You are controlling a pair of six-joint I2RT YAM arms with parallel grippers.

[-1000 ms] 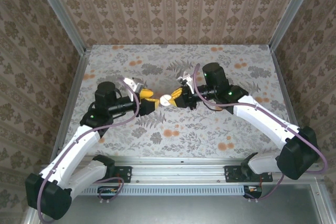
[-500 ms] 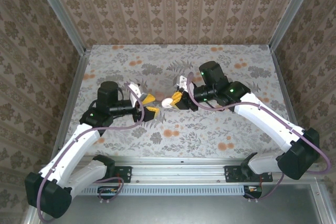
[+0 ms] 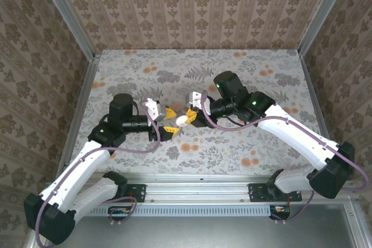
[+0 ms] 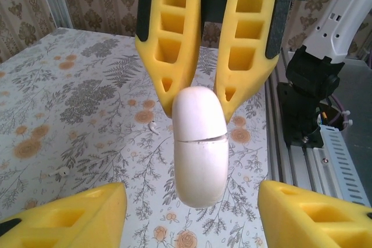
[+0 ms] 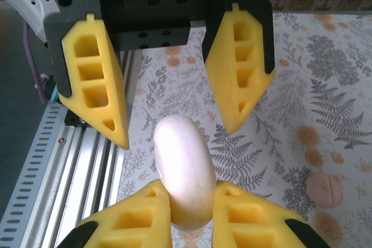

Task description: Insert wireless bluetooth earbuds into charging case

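My left gripper is about to grab the charging case's loose end [image 3: 179, 121] [image 4: 201, 178] next, which leaves the lid seam free so the case opens for inserting earbuds.
The white pill-shaped charging case [image 3: 182, 120] hangs closed above the middle of the floral table. My right gripper [image 5: 192, 193] is shut on one end of it [image 5: 181, 169]. My left gripper [image 4: 192, 193] faces it head-on and stands open. Its yellow fingers [image 4: 70, 213] flank the case's free end [image 4: 199, 143] with a gap on each side. Two tiny white earbuds lie on the table below, one [image 4: 153, 126] right of the case, the other [image 4: 60, 172] farther right.
A salmon-pink round disc [image 5: 323, 190] lies on the table to the left of the right gripper. The aluminium rail [image 3: 197, 193] and arm bases line the near edge. Patterned walls close in the back and both sides.
The right gripper has carried the case a little left and toward the near edge. The left gripper has swung round to meet it, so its open fingers now straddle the case's free end.
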